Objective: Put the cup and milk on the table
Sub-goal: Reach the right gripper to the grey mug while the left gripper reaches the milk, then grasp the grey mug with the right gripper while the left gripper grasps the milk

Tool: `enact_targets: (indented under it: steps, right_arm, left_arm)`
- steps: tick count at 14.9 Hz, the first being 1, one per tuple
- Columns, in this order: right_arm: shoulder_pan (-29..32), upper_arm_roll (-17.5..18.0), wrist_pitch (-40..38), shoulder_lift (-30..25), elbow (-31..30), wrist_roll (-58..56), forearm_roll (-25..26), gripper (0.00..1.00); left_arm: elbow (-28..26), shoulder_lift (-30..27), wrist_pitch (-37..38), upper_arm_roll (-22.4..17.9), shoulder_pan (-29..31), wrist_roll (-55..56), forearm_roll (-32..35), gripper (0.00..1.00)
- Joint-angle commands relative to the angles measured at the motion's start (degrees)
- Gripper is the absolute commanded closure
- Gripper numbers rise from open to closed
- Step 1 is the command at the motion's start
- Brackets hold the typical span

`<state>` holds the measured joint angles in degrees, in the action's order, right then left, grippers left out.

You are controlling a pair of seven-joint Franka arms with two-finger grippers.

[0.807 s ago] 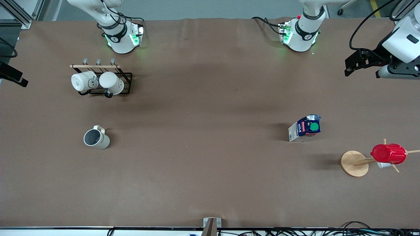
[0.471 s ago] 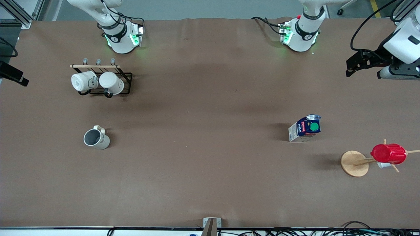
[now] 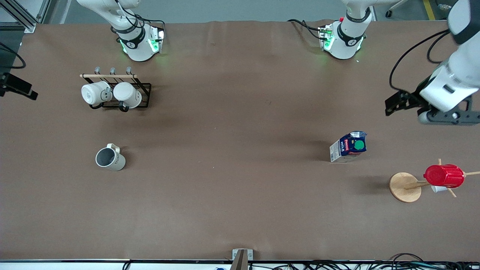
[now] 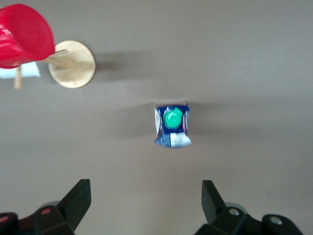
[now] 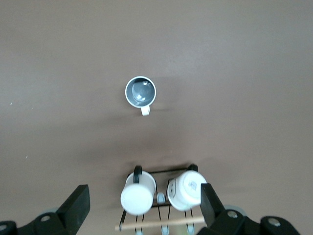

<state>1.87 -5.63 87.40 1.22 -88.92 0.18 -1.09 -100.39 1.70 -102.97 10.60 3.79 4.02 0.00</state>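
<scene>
I will next use my left gripper to grab the milk carton by its blue sides below the green cap (image 3: pixel 345 147) (image 4: pixel 171 125). Then it should put the carton on the tabletop.
The cup (image 3: pixel 110 158), off-white with a dark grey inside, stands upright on the brown table (image 3: pixel 240 112) toward the right arm's end; the right wrist view shows it from above (image 5: pixel 141 92). The milk (image 3: pixel 348 146), a blue carton with a green cap, stands on the table toward the left arm's end and shows in the left wrist view (image 4: pixel 172 125). My left gripper (image 3: pixel 450 117) hangs open and empty in the air (image 4: pixel 145 200), beside the milk and apart from it. My right gripper (image 5: pixel 143 205) is open and empty, high over the mug rack.
A black wire rack (image 3: pixel 114 92) with two white mugs (image 5: pixel 161 196) with dark printed markings stands near the right arm's base. A wooden peg stand (image 3: pixel 405 186) carries a red ribbed cup (image 3: pixel 444 176), nearer the front camera than the milk; both show in the left wrist view (image 4: pixel 22 34).
My left gripper has moved through the air closer to the milk, staying open. The cup and the milk have not visibly moved, and the right arm has moved slightly to the right.
</scene>
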Motion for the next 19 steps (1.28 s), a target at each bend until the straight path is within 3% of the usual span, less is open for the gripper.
enact_targets:
  steps: [1,4,8,13,15,19]
  right_arm:
    - [0.5,0.6,10.9,0.7,-10.4,-3.4,0.2,0.00]
    - [0.5,0.6,22.0,3.0,-18.3,-5.6,0.3,0.00]
    - [0.2,0.8,32.3,10.5,-21.6,-7.2,0.5,0.00]
    - [-0.8,0.7,52.0,17.4,-29.5,-7.5,0.8,0.00]
    - [-0.9,0.7,54.4,19.1,-29.6,-8.5,0.9,0.00]
    - [-0.6,0.7,58.7,21.6,-29.8,-10.1,0.9,0.01]
  left_arm:
    - [-9.1,-1.7,-10.5,0.2,0.9,1.0,0.6,0.00]
    - [-12.3,0.8,-16.0,0.8,0.6,4.0,0.6,0.00]
    - [-12.4,5.2,-20.1,0.9,0.3,4.5,0.7,0.00]
    - [-12.2,9.7,-23.6,1.0,-1.2,4.6,0.8,0.05]
    - [-12.4,10.3,-23.9,1.0,-1.7,4.6,0.9,0.06]
    - [-13.5,10.4,-23.9,1.0,-1.7,4.5,1.1,0.19]
